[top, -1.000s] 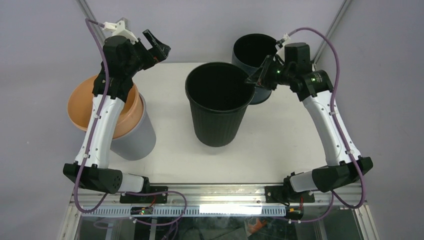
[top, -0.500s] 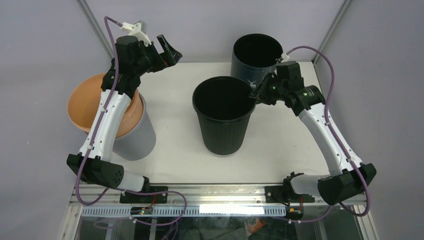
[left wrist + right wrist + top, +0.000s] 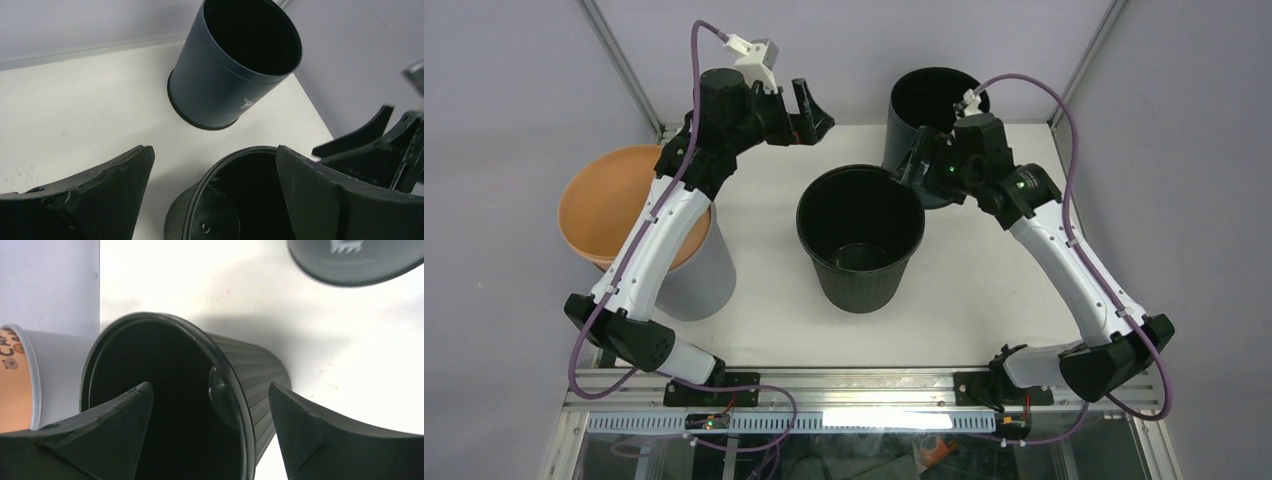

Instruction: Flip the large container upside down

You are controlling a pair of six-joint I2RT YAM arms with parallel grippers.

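I need to grab the large container by its rim next with my left gripper, one finger inside the opening, so its base stays free to turn upside down.
The large container (image 3: 860, 240) is a black ribbed bin standing upright, mouth up, in the middle of the white table (image 3: 984, 290). My right gripper (image 3: 911, 168) hovers open over its right rim. In the right wrist view the right gripper (image 3: 208, 386) straddles the rim, one finger over the inside and one outside the ribbed wall (image 3: 255, 370), without touching it. My left gripper (image 3: 814, 112) hangs open in the air behind the bin. In the left wrist view the left gripper (image 3: 215, 148) holds nothing, and the bin's mouth (image 3: 240, 200) lies below it.
A dark blue-grey cylinder (image 3: 932, 100) stands upright at the back right, close behind my right gripper; it also shows in the left wrist view (image 3: 220, 85). A grey tub with an orange inside (image 3: 619, 205) stands at the table's left edge, under my left arm.
My right gripper lowered the black bin onto the table, then opened and let go of its rim. My left arm swung right, toward the bin's far side.
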